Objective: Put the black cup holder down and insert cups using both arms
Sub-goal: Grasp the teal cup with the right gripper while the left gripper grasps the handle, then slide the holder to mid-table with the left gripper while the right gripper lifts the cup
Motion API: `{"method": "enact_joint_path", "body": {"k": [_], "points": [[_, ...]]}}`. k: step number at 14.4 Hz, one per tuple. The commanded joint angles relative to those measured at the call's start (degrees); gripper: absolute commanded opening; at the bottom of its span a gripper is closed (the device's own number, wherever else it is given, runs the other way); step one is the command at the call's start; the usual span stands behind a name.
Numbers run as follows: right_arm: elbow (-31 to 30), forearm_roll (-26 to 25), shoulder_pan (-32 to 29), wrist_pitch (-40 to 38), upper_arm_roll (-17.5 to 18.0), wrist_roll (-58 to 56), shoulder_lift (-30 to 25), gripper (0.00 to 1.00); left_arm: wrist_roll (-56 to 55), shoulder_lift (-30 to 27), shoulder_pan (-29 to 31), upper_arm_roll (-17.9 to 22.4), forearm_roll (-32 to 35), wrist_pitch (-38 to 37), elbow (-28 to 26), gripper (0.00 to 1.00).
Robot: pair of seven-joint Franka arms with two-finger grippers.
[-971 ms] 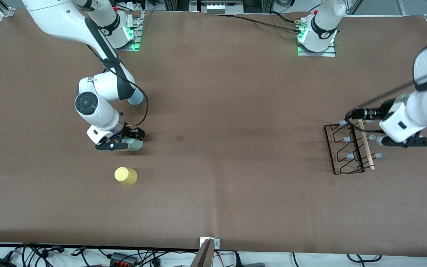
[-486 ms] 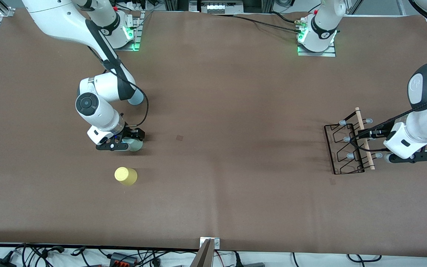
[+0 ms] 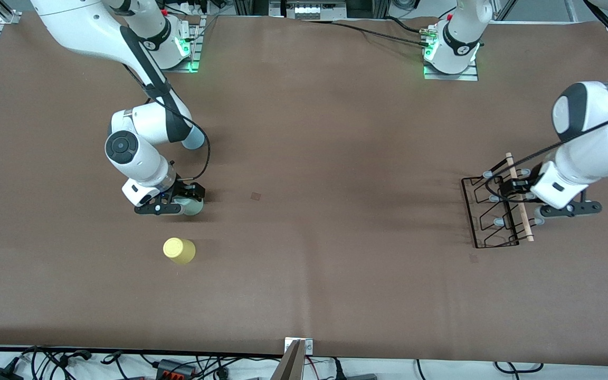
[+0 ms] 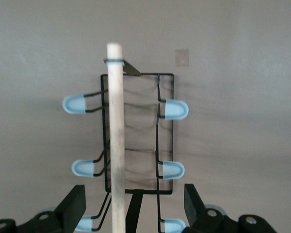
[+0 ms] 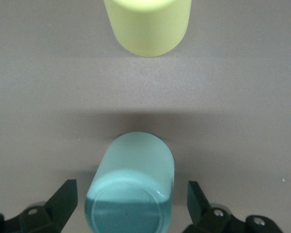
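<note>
I should close my right gripper on the pale grey-green cup now, because its fingers are on both sides of the cup, level with its upturned base (image 5: 127,212).
The black cup holder (image 3: 494,214) stands on the table toward the left arm's end, with its wooden rod handle (image 3: 520,198) on top. My left gripper (image 3: 535,199) is open over it. In the left wrist view the fingers (image 4: 76,208) straddle the rod (image 4: 116,136) with clear gaps. My right gripper (image 3: 180,202) is open around the upside-down pale grey-green cup (image 3: 194,207). In the right wrist view the cup (image 5: 131,177) sits between the fingers (image 5: 64,198) untouched. The yellow cup (image 3: 179,250) stands nearer the front camera and shows in the right wrist view (image 5: 146,24). The light blue cup is partly hidden by my right arm.
The brown table cover (image 3: 314,158) is bare between the two arms. A small dark mark (image 3: 256,196) lies near the middle. Cables and a metal bracket (image 3: 297,348) run along the front edge.
The left arm swung its elbow down and brought its gripper back in over the rack's rod handle. The right arm stayed almost still at the grey-green cup.
</note>
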Motion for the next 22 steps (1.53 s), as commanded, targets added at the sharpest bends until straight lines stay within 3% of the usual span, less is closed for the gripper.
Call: {"method": "enact_joint_path", "body": {"k": [1, 5, 6, 7, 9, 10, 15, 18, 22], "points": [[-0.7, 0.0, -0.1, -1.5, -0.2, -0.5, -1.8, 0.99, 0.8, -3.9, 1.0, -0.7, 0.9, 4.2, -6.6, 0.84], [-0.7, 0.0, -0.1, -1.4, -0.3, -0.5, -1.8, 0.90, 3.0, -4.2, 2.4, -0.9, 0.9, 8.3, -9.9, 0.77], [-0.7, 0.0, -0.1, -1.4, -0.3, -0.4, -1.8, 0.84, 3.1, -5.0, 2.4, -0.9, 0.9, 10.9, -11.7, 0.75], [-0.7, 0.0, -0.1, -1.4, -0.3, -0.5, -1.8, 0.73, 3.5, -5.0, 2.5, -0.9, 0.9, 11.2, -12.1, 0.64], [-0.6, -0.1, 0.0, -1.5, -0.3, -0.6, -1.8, 0.18, 4.1, -5.0, 2.6, -0.9, 0.9, 10.6, -12.0, 0.41], [-0.4, -0.1, 0.1, -1.5, -0.3, -0.9, -1.9, 0.03, 4.8, -5.0, 2.8, -0.9, 0.8, 10.4, -11.8, 0.30], [-0.2, -0.3, -0.1, -2.7, -0.6, -4.0, -2.9, 0.00, 5.5, -5.0, 3.6, -0.9, 0.8, 10.0, -11.5, 0.03], [-0.2, -0.5, -0.2, -4.7, -0.6, -5.1, -4.3, 0.00, 5.5, -5.7, 3.4, -1.2, 0.9, 8.8, -10.0, 0.01], [-0.3, -0.5, -3.5, -12.6, -0.7, -8.6, -9.9, 0.00, 4.2, -5.8, 3.2, -7.5, 0.8, -4.2, -1.7, 0.01]]}}
